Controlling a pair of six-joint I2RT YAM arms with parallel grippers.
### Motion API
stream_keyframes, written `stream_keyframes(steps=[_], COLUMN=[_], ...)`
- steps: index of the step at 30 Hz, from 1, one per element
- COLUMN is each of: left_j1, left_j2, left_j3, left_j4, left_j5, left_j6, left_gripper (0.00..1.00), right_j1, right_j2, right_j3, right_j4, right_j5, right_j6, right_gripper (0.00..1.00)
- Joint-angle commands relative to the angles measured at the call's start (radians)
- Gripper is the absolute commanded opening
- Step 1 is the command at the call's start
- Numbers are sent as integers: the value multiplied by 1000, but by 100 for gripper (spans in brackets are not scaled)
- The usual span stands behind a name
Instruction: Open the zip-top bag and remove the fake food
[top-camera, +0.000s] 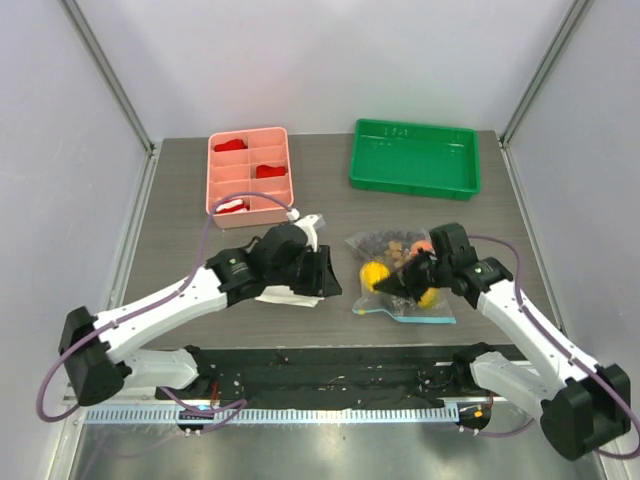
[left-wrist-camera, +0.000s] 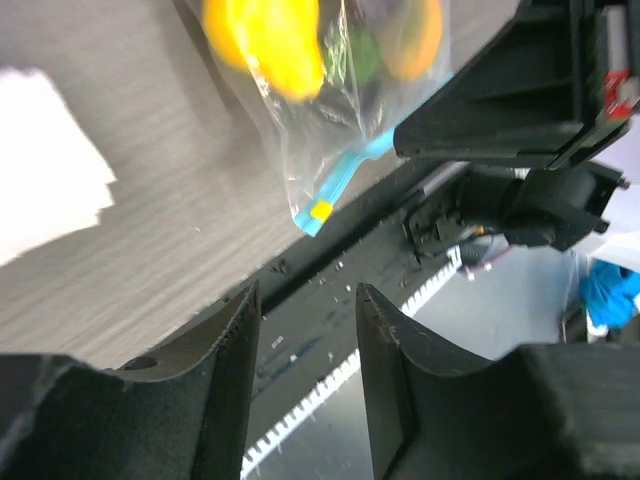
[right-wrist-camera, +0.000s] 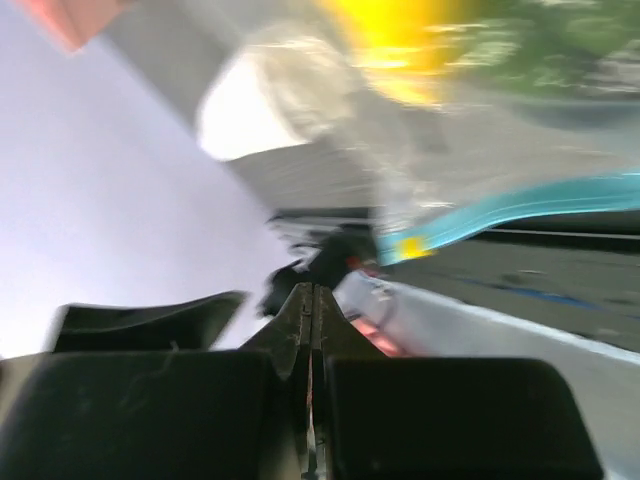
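Note:
Next, my left gripper takes hold of the bag's yellow-marked end, which leaves the bag (top-camera: 372, 305) beside the zip to my right gripper for opening.
The clear zip-top bag (top-camera: 372, 305) lies right of the table's centre, its light-blue zip strip (top-camera: 425, 318) toward the near edge. Inside it, the fake food shows as a yellow piece (top-camera: 375, 272), brown and dark pieces (top-camera: 390, 243) and an orange piece (top-camera: 425, 243). My right gripper (top-camera: 388, 286) is well above the bag's middle. In the right wrist view its fingers are pressed together (right-wrist-camera: 312, 292) with nothing visible between them, and the zip strip (right-wrist-camera: 540, 205) is just beyond. My left gripper (top-camera: 328, 280) hangs open left of the bag, its fingers (left-wrist-camera: 235, 340) apart and holding nothing.
A folded white cloth (top-camera: 280, 295) lies under the left gripper. A pink divided tray (top-camera: 248, 200) with flat red pieces stands at the back left and a green tray (top-camera: 415, 180) at the back right. A black strip (top-camera: 330, 365) runs along the table's near edge.

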Motion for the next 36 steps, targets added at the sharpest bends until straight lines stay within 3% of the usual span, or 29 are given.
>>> stream_keyframes(steps=[1,5,6,7,8,11,13,15,17,19,20,27,31,34,36], left_j1=[2,2,2,2,2,-13,-39,-108,-166,-242,-257,-303,-308,-311,-311], left_j2=[-158,-255,-274,-288,-313,-336,-333,-283,-226,-115,-71,202,262,281,288], left_j3=[-44,-77,-84,-109,-124,-204,-251,-252,-205,-154,-100,1,-2,-25,-52], left_j4=[70,15,7,9,22,109,174,216,223,190,182,163,200,188,266], left_j5=[-188,-329,-333,-330,-316,-241,-250,-309,-427,-518,-524,-520,-512,-514,-523], left_j6=[34,20,8,0,-10,-78,-153,-214,-279,-343,-404,-650,-718,-790,-804], left_gripper=[47,54,55,58,58,61,64,68,85,96,96,88,82,85,84], right_j1=[62,99,94,83,62,30,-38,-119,-153,-162,-159,-122,-92,-90,-85], right_j2=[99,266,349,389,430,596,644,630,584,564,546,423,399,376,366], right_j3=[135,226,275,427,523,833,896,866,823,846,844,762,772,801,806], right_j4=[388,598,597,555,346,-70,-189,-260,-306,-367,-404,-423,-437,-447,-447], right_j5=[-56,18,17,14,33,98,110,92,109,239,263,369,379,366,342], right_j6=[328,494,468,299,194,-222,-340,-446,-514,-624,-652,-720,-730,-726,-718], right_gripper=[1,1,1,1,5,21,25,28,32,38,46,60,63,64,64])
